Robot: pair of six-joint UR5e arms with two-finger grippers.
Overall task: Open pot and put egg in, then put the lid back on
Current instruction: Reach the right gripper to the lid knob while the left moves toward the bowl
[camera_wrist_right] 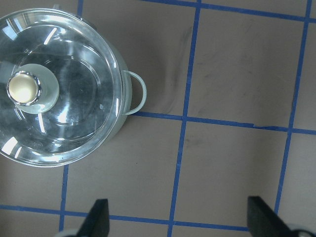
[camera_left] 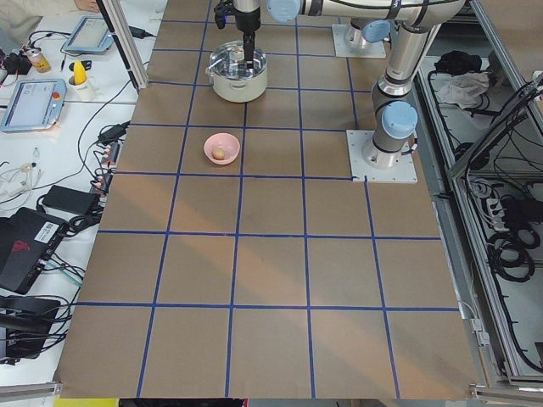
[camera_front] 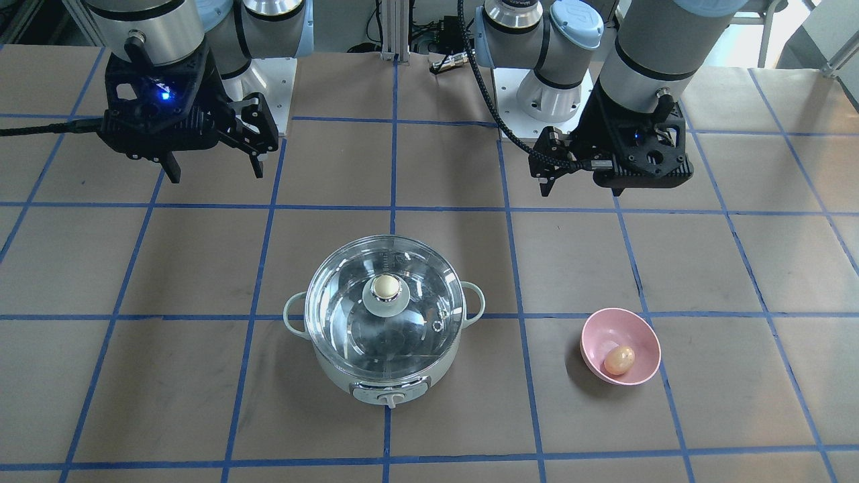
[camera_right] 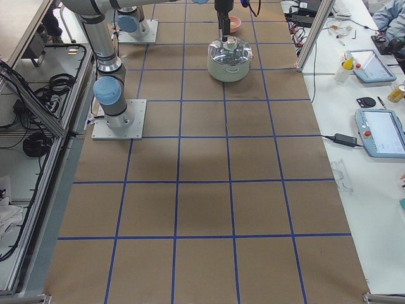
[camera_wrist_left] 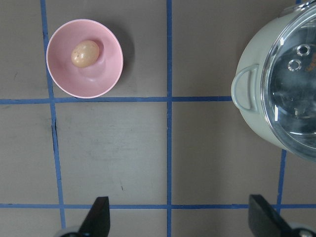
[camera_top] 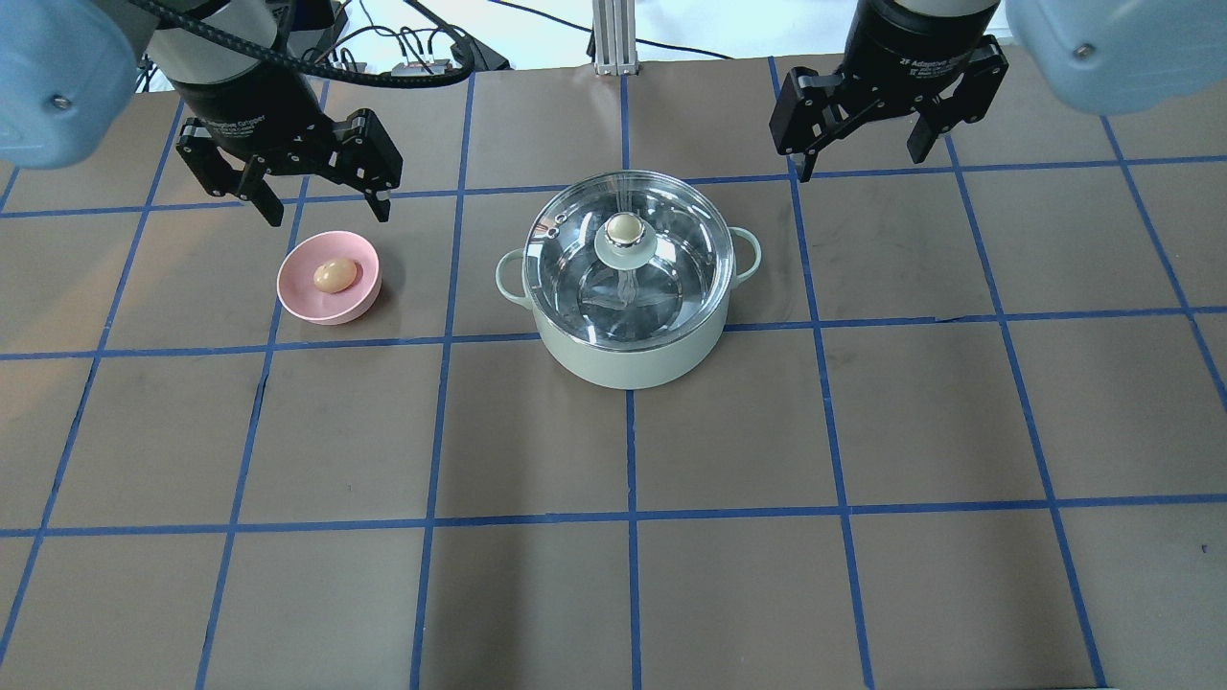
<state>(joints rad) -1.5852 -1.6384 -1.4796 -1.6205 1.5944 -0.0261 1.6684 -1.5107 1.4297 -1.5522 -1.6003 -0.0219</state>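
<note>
I should next take hold of the glass lid by its cream knob (camera_front: 386, 286) with my right gripper, to open the pot (camera_front: 386, 378) for the egg.
The mint-white pot (camera_top: 628, 359) stands mid-table with the glass lid (camera_top: 671, 287) on it, cream knob (camera_top: 623, 228) on top. The tan egg (camera_top: 335, 275) lies in a pink bowl (camera_top: 299, 299) to the pot's left. My left gripper (camera_top: 326, 213) is open and empty, hovering just behind the bowl; its wrist view shows the egg (camera_wrist_left: 85, 53) and the pot's handle (camera_wrist_left: 243, 88). My right gripper (camera_top: 863, 165) is open and empty, behind and right of the pot; its wrist view shows the lid (camera_wrist_right: 74, 108) and knob (camera_wrist_right: 23, 88) at left.
The table is brown paper with a blue tape grid (camera_top: 628, 450). The arm bases (camera_front: 537, 94) stand at the robot's edge. A bench with tablets and cables (camera_left: 34, 93) runs along the table's side opposite the arm bases.
</note>
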